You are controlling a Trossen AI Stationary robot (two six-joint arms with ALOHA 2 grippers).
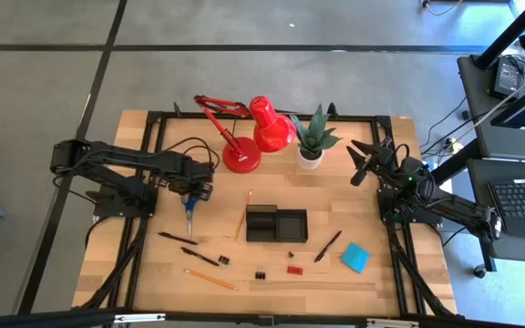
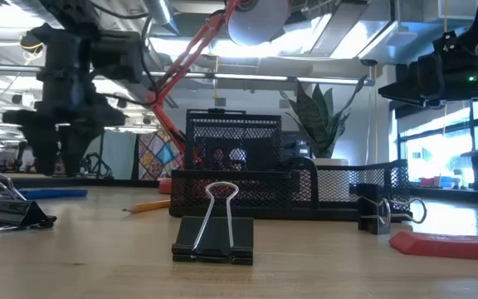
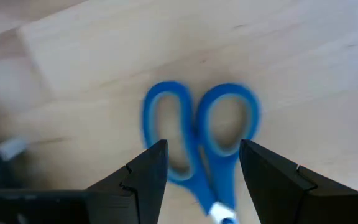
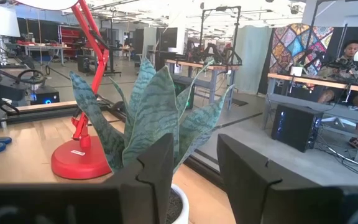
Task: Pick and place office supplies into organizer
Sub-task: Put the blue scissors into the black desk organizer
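My left gripper grips the scissors by their blue handles next, so the blades stay free to slide into the organizer (image 1: 276, 224).
Blue-handled scissors (image 3: 197, 134) lie flat on the wooden table at its left, also seen in the high view (image 1: 190, 211). My left gripper (image 3: 202, 169) points down just above them, open, with one finger on each side of the handles and touching nothing. The black organizer (image 1: 276, 224) stands at the table's middle. Around it lie black pens (image 1: 178, 239) (image 1: 328, 246), orange pencils (image 1: 211, 279), a blue note pad (image 1: 355, 257), a red eraser (image 1: 294, 270) and a black clip (image 2: 214, 234). My right gripper (image 4: 197, 168) waits open and level at the far right, near the plant.
A red desk lamp (image 1: 253, 132) and a potted green plant (image 1: 312, 141) stand at the table's far edge, behind the organizer. A second black clip (image 2: 11, 214) lies near the pens at the left. Bare wood shows between the scissors and the organizer.
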